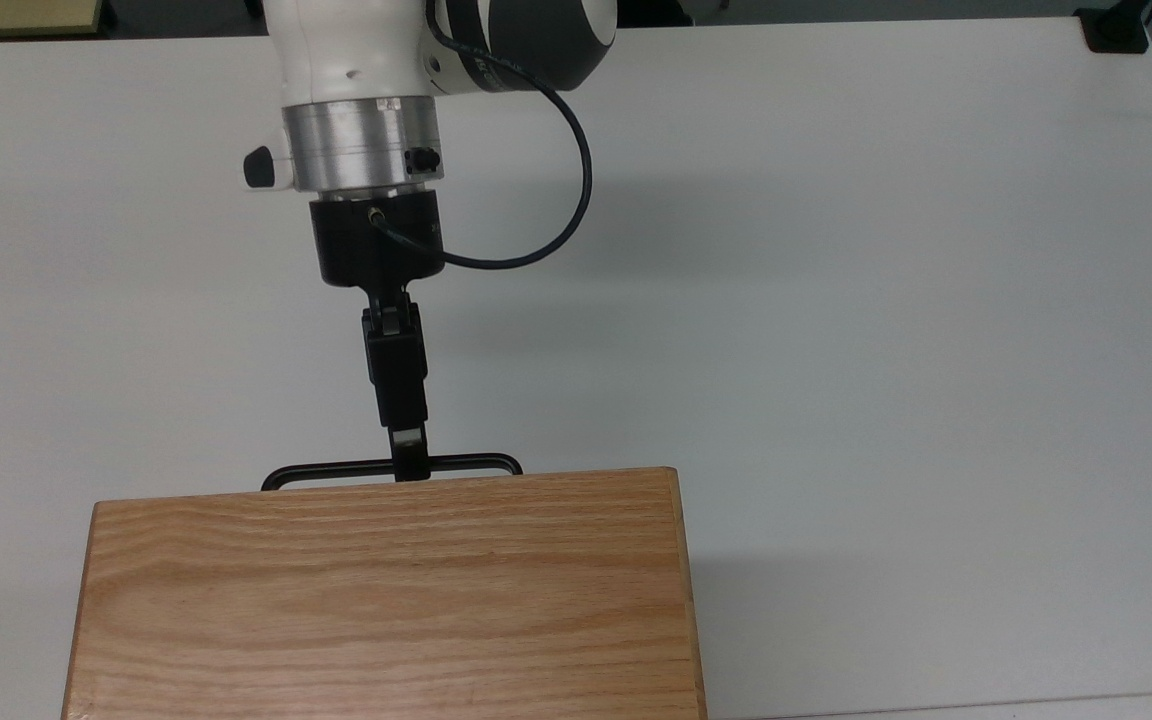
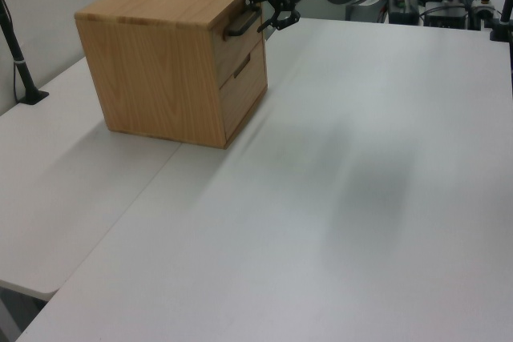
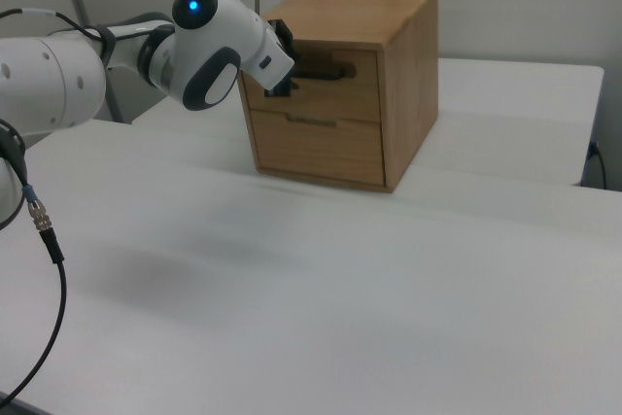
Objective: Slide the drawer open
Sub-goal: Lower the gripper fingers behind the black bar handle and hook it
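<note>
Next, my gripper grabs the upper drawer's long black handle [image 2: 243, 24] by its middle [image 2: 245, 18] to slide the drawer open.
The drawer [image 3: 362, 94] is the upper of two in a light oak casing [image 1: 386, 590], and its front sits flush with the casing. Its long black bar handle [image 1: 336, 468] juts out past the casing's edge in the top view. The handle [image 2: 243, 23] also shows in the left view. My gripper [image 1: 409, 462] reaches the bar near its middle, fingers stacked one over the other. In the left view the gripper [image 2: 268, 10] is open, with one finger above the bar and one below. In the right view the gripper [image 3: 289, 77] sits near the handle's middle, partly behind the arm.
A lower drawer [image 3: 321, 151] with a cut-out slot in its top edge sits under the upper one. The casing stands on a white table [image 1: 836, 300]. A black clamp [image 1: 1116, 28] sits at the top view's far right corner. A black post [image 2: 18, 54] stands at the left view's left.
</note>
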### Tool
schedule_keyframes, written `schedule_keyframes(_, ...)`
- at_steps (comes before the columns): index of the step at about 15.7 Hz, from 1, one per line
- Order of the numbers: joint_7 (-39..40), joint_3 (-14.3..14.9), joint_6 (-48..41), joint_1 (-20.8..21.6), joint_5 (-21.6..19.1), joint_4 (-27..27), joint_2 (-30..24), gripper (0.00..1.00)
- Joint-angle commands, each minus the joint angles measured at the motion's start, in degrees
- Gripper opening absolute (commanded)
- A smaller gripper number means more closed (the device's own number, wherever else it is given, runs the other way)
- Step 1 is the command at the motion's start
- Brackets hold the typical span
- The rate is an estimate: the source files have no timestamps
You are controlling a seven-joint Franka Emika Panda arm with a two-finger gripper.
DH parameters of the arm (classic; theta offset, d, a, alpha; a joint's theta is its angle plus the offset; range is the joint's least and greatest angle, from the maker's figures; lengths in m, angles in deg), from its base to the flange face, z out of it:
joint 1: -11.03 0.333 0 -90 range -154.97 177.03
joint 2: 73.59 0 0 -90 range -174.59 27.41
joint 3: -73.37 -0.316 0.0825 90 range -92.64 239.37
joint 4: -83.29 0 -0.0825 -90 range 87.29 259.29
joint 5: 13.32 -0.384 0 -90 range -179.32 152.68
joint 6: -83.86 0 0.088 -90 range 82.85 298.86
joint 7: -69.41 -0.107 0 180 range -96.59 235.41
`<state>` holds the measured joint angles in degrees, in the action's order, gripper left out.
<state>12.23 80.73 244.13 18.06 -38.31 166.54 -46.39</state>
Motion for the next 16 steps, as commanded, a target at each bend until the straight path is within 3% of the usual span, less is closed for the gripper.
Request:
schedule_keyframes(1, -1.4, 1.5, 1.4, 1.3, 0.5, -1.6, 2.2, 0.49)
schedule_keyframes(5, -1.3, 1.8, 1.4, 1.3, 1.3, -1.6, 2.7, 0.21)
schedule_keyframes(10, -0.8, 3.4, 0.7, 1.2, 1.2, -0.8, -0.4, 0.07)
schedule_keyframes(16, 4.5, 3.5, -1.0, 0.8, 0.6, 13.5, -13.0, 0.06)
